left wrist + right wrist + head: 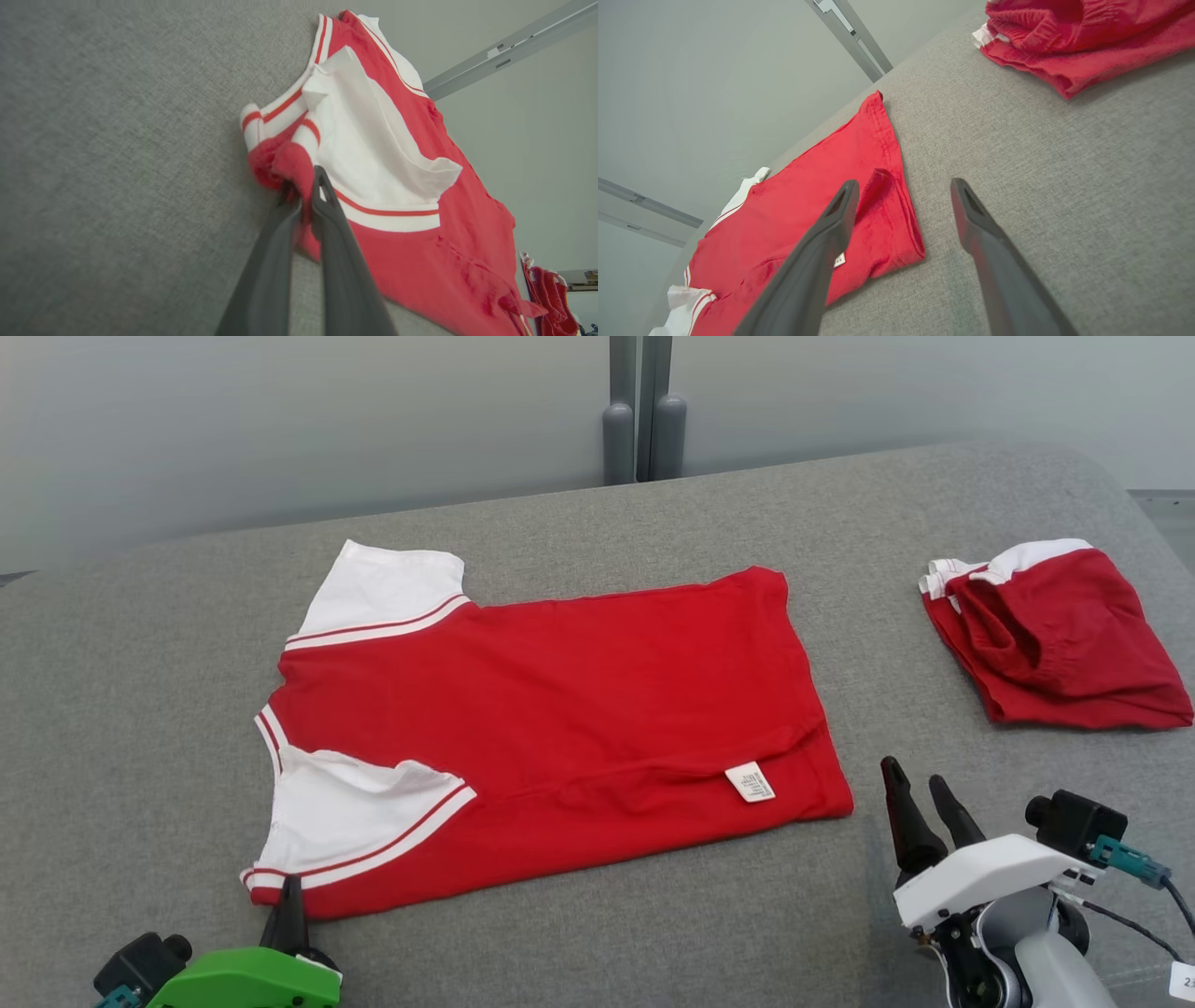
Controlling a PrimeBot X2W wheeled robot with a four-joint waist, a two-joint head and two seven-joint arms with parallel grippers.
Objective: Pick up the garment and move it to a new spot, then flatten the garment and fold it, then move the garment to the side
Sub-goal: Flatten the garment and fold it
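The right gripper takes hold of the T-shirt by its red hem corner (770,579) next, where the T-shirt's edge curls up while its body (605,683) lies flat.
The garment (560,691) is a red T-shirt with white, red-striped sleeves. It lies flat on the grey padded surface (653,924), collar to the left and hem to the right, with a white label near the hem. My left gripper (291,893) is at its near-left corner. In the left wrist view the left gripper (303,189) is shut on a bunched red fold of the garment (420,242) beside the sleeve cuff. My right gripper (920,784) stands open just right of the hem's near corner. Its fingers (831,224) hold nothing and hover by the garment (808,200).
A second red and white piece of clothing (1055,635) lies folded at the right of the surface, also in the right wrist view (1064,42). Grey posts (644,420) and a pale wall stand behind the far edge. Bare grey padding lies in front of the shirt.
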